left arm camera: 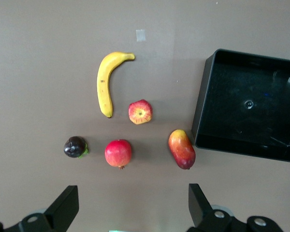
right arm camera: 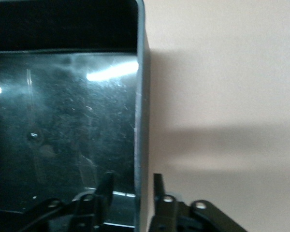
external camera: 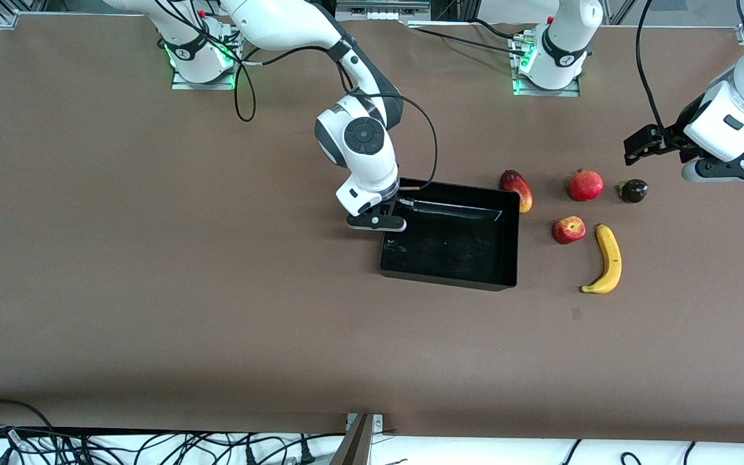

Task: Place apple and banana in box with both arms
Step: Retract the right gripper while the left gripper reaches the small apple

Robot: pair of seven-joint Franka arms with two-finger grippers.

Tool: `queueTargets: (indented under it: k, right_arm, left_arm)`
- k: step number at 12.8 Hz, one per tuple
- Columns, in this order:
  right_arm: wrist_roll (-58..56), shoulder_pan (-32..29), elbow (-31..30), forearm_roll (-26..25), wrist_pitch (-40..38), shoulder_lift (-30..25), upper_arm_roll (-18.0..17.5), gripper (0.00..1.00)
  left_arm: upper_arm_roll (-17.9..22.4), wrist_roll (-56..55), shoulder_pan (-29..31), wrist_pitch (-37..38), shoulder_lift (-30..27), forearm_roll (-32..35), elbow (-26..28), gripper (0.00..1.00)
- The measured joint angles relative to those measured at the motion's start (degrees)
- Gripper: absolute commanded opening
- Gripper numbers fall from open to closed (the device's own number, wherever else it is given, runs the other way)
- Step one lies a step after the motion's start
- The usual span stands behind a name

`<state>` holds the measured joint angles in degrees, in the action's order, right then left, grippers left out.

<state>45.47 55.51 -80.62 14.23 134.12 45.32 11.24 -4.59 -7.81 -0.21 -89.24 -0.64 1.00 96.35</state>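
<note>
I should pick up the small apple next with my left gripper, from its spot beside the banana (external camera: 611,262) (left arm camera: 104,84). Then I can place it in the black box.
The apple (external camera: 568,230) lies on the table beside the banana (external camera: 607,260), toward the left arm's end from the black box (external camera: 449,279). My right gripper (external camera: 386,227) is low at the box's end wall on the right arm's side. In the right wrist view its fingers (right arm camera: 157,186) stand astride that wall (right arm camera: 141,96), one inside and one outside, with gaps on both sides. My left gripper (external camera: 644,147) is open and empty, up over the table by the fruits. The left wrist view shows the gripper (left arm camera: 133,193), apple (left arm camera: 140,111), banana (left arm camera: 105,82) and box (left arm camera: 201,111).
A uniformly red round fruit (external camera: 586,185), an oval red-and-yellow fruit (external camera: 518,190) next to the box, and a small dark purple fruit (external camera: 633,190) lie in a row farther from the front camera than the apple. The box holds nothing.
</note>
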Motion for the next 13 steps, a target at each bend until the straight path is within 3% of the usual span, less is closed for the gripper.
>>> queueTargets:
  k: [3, 6, 9, 13]
  right_arm:
    - [0.0, -0.4, 1.8, 0.0, -7.7, -4.1, 2.7, 1.0]
    - [-5.6, -2.8, 2.2, 0.0, -20.5, -12.4, 9.3, 1.0]
    - [-14.8, -4.6, 1.8, 0.3, -30.0, -18.2, 17.2, 1.0]
    - [-23.6, -5.7, -2.2, 0.4, -35.5, -26.1, 23.1, 1.0]
  left_arm:
    - [0.0, 0.0, 0.0, 2.0, 1.4, 0.0, 0.0, 1.0]
    - [0.1, 0.0, 0.2, 1.1, 4.0, 0.0, 0.2, 1.0]
    - [0.2, 0.0, 0.4, -2.9, 8.7, 0.0, 0.5, 1.0]
    - [0.3, 0.3, 1.1, -12.5, 16.7, 0.3, 2.5, 1.0]
